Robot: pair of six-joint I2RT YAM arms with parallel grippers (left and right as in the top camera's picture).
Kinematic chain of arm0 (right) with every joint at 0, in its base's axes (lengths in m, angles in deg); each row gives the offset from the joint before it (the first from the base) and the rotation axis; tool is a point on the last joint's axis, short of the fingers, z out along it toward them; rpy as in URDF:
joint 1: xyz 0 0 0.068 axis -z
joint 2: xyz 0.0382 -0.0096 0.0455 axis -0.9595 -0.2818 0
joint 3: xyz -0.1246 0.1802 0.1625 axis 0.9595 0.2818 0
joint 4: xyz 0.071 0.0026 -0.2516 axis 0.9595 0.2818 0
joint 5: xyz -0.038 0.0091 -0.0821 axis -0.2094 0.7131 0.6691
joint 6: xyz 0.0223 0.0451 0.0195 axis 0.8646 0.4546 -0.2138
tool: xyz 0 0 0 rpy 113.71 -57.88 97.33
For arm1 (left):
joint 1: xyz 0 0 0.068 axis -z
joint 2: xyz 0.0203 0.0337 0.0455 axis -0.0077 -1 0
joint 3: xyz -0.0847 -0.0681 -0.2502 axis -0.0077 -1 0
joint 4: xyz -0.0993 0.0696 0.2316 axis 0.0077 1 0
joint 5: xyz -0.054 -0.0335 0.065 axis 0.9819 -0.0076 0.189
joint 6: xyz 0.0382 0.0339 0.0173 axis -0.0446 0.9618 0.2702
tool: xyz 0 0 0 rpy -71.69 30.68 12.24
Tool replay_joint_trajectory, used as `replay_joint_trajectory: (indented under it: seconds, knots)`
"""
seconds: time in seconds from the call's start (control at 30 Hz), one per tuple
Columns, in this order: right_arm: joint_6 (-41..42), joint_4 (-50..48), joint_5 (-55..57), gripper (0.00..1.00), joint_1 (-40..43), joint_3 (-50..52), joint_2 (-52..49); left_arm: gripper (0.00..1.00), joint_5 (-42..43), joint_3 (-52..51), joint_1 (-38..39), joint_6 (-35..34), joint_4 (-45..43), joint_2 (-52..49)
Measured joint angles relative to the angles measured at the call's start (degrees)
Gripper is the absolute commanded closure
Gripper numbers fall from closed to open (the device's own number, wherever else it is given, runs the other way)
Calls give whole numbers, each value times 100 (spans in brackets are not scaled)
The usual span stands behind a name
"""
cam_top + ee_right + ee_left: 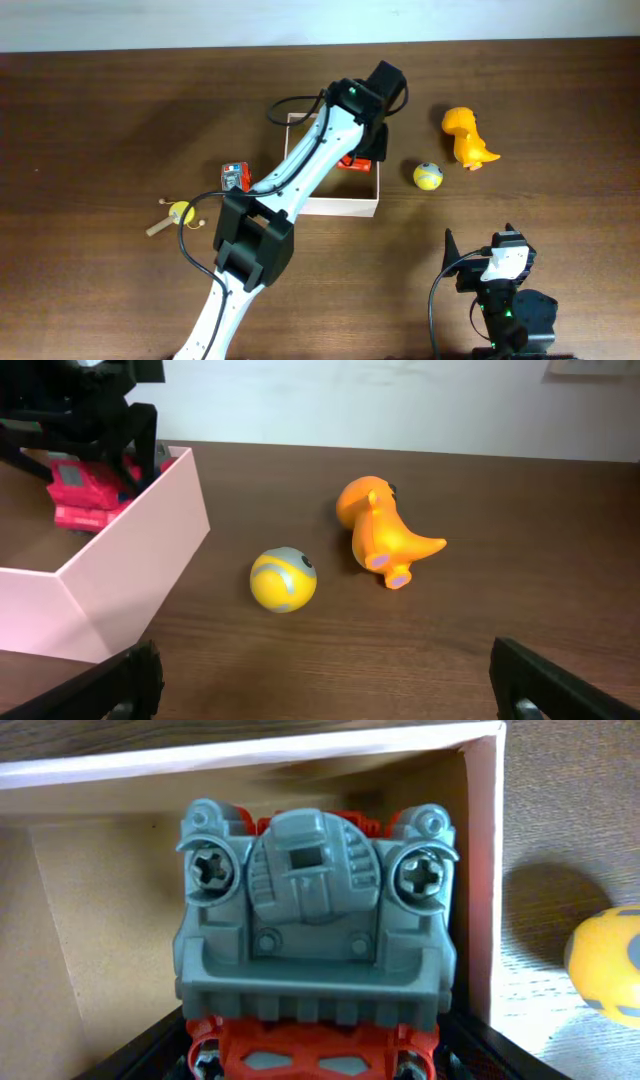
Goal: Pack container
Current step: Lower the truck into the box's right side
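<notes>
The red and grey toy (315, 920) is within the container's sides and would end up inside it if I opened now, so my left gripper should release the toy.
The container (340, 207) is a shallow white-walled box with a tan inside, at the table's middle. It also shows in the left wrist view (250, 760) and the right wrist view (120, 580). My left gripper (365, 145) reaches into its far right corner, shut on a red and grey toy (315, 920). The toy also shows from overhead (352, 161) and in the right wrist view (85, 490). The black fingers (315, 1065) flank the toy's red end. My right gripper (480, 240) is open and empty near the front right (325, 680).
A yellow and grey ball (428, 176) (283, 580) lies just right of the container. An orange dinosaur (468, 138) (380, 530) lies beyond it. A small red toy (233, 176) and a yellow toy on a wooden stick (178, 213) lie left of the container.
</notes>
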Motion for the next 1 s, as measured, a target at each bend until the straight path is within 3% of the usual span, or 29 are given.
replay_joint_trajectory:
  seconds: [0.03,0.1,0.23,0.33,0.83,1.0]
  knots:
    - [4,0,0,1,0,0,0,49,0,0,0,0,0,0]
    - [4,0,0,1,0,0,0,39,0,0,0,0,0,0]
    - [2,0,0,1,0,0,0,13,0,0,-2,-11,-7,-2]
    - [2,0,0,1,0,0,0,6,-4,2,0,-42,-35,-2]
    - [4,0,0,1,0,0,0,5,-142,2,-2,-52,-26,-2]
    - [0,0,0,1,0,0,0,6,-164,70,-90,179,780,-2]
